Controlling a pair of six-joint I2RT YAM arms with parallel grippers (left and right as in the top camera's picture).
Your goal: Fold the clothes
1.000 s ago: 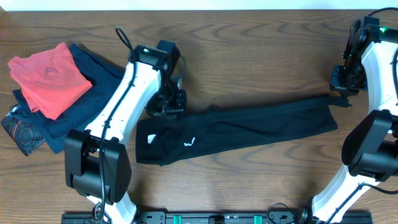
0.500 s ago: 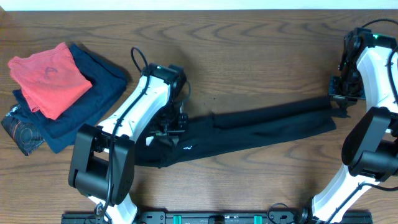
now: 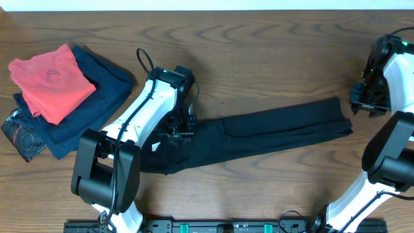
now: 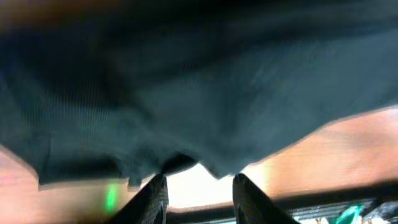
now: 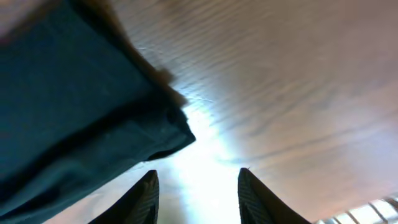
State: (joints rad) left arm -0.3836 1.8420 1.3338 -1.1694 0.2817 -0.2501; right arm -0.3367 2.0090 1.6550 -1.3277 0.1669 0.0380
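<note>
My right gripper should next grab the black T-shirt by its nearest outer end, to fold that end inward over the T-shirt.
The black T-shirt (image 3: 272, 133) lies folded into a long narrow band across the middle of the table, running from lower left up to the right. My left gripper (image 3: 173, 133) hovers over the band's left end. In the left wrist view its fingers (image 4: 198, 190) are open and empty at the cloth's edge (image 4: 186, 99). My right gripper (image 3: 367, 103) is just past the band's right end. In the right wrist view its fingers (image 5: 198, 186) are open and empty, with the shirt's corner (image 5: 81, 118) to the left.
A coral-red folded garment (image 3: 48, 81) lies on a navy-blue folded garment (image 3: 97, 90) at the far left, over a dark patterned one (image 3: 19, 136). The wooden table (image 3: 272, 58) shows behind the shirt.
My left gripper has moved from behind the shirt's left end down onto it, covering the white logo. My right gripper has let go of the right end and drawn away to the right.
</note>
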